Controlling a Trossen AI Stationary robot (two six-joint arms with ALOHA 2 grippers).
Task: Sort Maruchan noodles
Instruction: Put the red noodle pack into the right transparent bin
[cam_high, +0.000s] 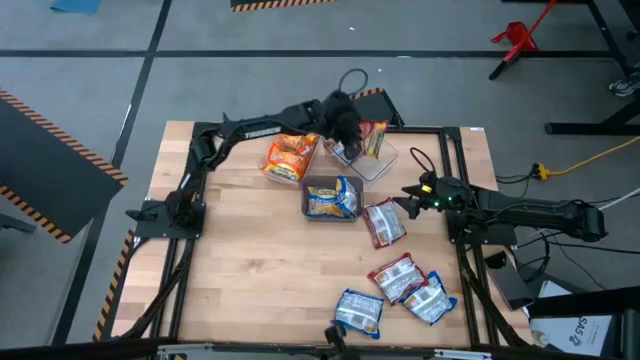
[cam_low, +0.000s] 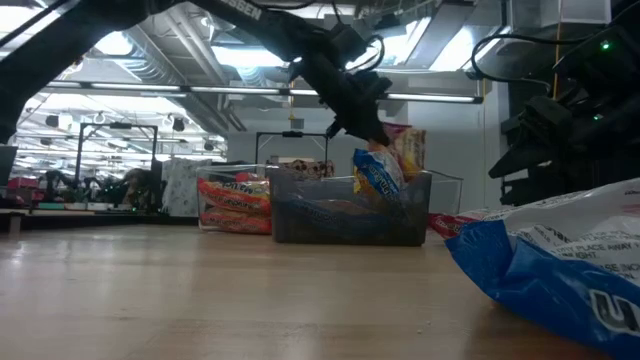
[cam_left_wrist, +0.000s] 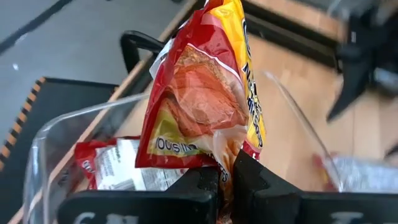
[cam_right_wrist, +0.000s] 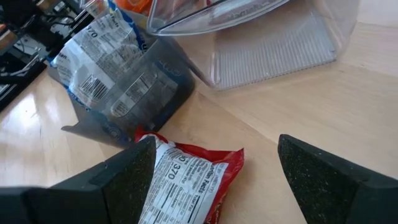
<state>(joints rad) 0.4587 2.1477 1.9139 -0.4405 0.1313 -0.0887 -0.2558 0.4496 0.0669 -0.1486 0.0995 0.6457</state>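
The red-and-yellow packet's outer end (cam_high: 377, 131) (cam_left_wrist: 217, 25) stands above the bin's rim, so my left gripper now keeps hold until the packet is lowered inside the clear bin.
My left gripper (cam_high: 345, 118) reaches over the clear bin (cam_high: 372, 160) at the far middle of the table and is shut on a red-and-yellow noodle packet (cam_left_wrist: 205, 93). Another red-and-white packet (cam_left_wrist: 109, 165) lies inside that bin. My right gripper (cam_right_wrist: 211, 180) is open just above a red-and-white packet (cam_right_wrist: 186, 180) that lies flat on the table (cam_high: 385, 222). Orange packets (cam_high: 288, 157) lie left of the clear bin. Blue-and-white packets (cam_high: 332, 198) fill a grey bin (cam_right_wrist: 161, 93). Three more packets (cam_high: 400, 290) lie near the table's near edge. My left gripper pinches the red-and-yellow packet between its two fingers by its end seam (cam_left_wrist: 225, 160), coming from above and pointing down. The packet sticks out beyond the fingers, above the clear bin (cam_left_wrist: 56, 137). Whether its lower end touches the bin floor I cannot tell.
The grey bin (cam_high: 332, 200) stands mid-table, just near of the clear bin. A blue packet (cam_low: 560, 270) lies close to the low camera. The black frame rails (cam_high: 455, 180) run along the table's sides. Bare wood (cam_high: 250, 260) shows on the table's left and near parts.
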